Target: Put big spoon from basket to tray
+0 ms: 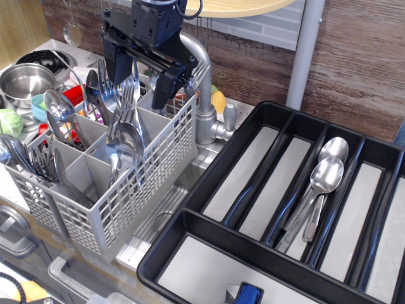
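My gripper grabs the spoon by its wide oval bowl (129,143) next, to move the big spoon from the basket (136,196) to the tray.
The light grey grid basket (136,196) stands at the left with cutlery upright in its compartments. A big spoon (131,140) with a wide oval bowl stands bowl-up in a middle compartment, next to steel forks (126,95). My black gripper (140,79) hangs just above that compartment, open, one finger on each side of the fork tips and holding nothing. The black tray (253,250) lies at the right, and two spoons (326,174) rest in one of its long compartments.
A steel faucet (204,95) rises right behind the basket, close to my right finger. A steel pot (25,79) and coloured dishes sit at the far left. More spoons and forks (38,155) fill the basket's left compartments. A blue object (249,294) lies at the tray's front.
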You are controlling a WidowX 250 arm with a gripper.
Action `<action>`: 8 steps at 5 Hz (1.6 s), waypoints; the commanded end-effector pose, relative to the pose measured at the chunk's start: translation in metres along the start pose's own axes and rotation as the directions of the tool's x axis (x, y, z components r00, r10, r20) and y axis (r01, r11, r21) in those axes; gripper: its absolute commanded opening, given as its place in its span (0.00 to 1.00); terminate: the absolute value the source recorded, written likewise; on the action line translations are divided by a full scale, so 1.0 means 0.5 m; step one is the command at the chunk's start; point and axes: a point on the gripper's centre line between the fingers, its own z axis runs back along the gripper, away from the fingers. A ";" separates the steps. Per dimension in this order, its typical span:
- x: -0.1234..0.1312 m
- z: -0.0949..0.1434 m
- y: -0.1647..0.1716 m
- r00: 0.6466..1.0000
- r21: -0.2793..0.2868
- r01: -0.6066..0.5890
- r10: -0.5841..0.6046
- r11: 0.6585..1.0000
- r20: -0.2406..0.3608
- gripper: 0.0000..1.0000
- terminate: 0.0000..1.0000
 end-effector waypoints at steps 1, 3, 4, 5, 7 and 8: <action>0.000 0.000 0.000 1.000 0.000 0.000 0.000 1.000 0.000 1.00 0.00; -0.007 0.051 -0.026 0.925 0.185 -0.369 0.340 0.911 0.168 1.00 0.00; -0.017 0.048 -0.043 0.828 0.190 -0.538 0.473 0.821 0.302 1.00 0.00; -0.014 0.018 -0.053 0.701 0.086 -0.678 0.606 0.730 0.375 1.00 0.00; -0.018 -0.045 -0.065 0.639 -0.051 -0.718 0.687 0.694 0.345 1.00 0.00; -0.027 -0.072 -0.061 0.649 -0.062 -0.706 0.679 0.706 0.343 1.00 0.00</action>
